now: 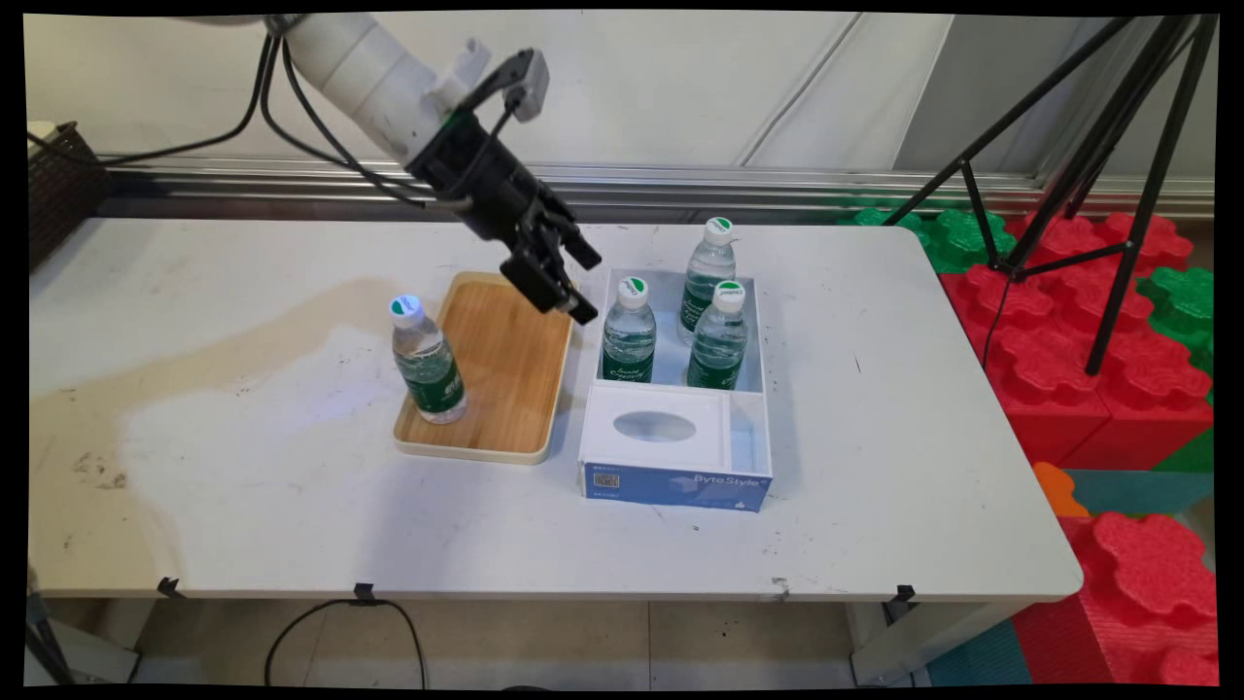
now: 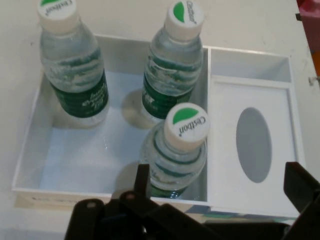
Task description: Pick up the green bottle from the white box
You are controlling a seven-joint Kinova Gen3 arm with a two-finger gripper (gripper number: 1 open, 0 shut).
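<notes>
My gripper grabs the bottle by its body above the green label (image 1: 630, 332) next, to take the clear water bottle out of the white box (image 1: 673, 371).
My black gripper (image 1: 583, 287) hangs open and empty above the right edge of a wooden tray (image 1: 505, 350), just left of a white box (image 1: 673, 371). One water bottle (image 1: 428, 365) with a green label stands upright on the tray's near left part. Three more bottles stand in the box's far compartment: a left one (image 1: 630, 331), a far one (image 1: 708, 277) and a right one (image 1: 719, 335). In the hand view the gripper (image 2: 222, 192) is spread wide just short of the closest bottle (image 2: 177, 150), with the other two (image 2: 75, 65) (image 2: 175, 65) behind it.
A white tissue holder (image 1: 656, 428) with an oval slot and a blue front fills the box's near part, also seen in the hand view (image 2: 255, 145). A black tripod (image 1: 1118, 194) and red and green foam blocks (image 1: 1098, 350) stand off the table's right end. A dark basket (image 1: 58, 185) sits far left.
</notes>
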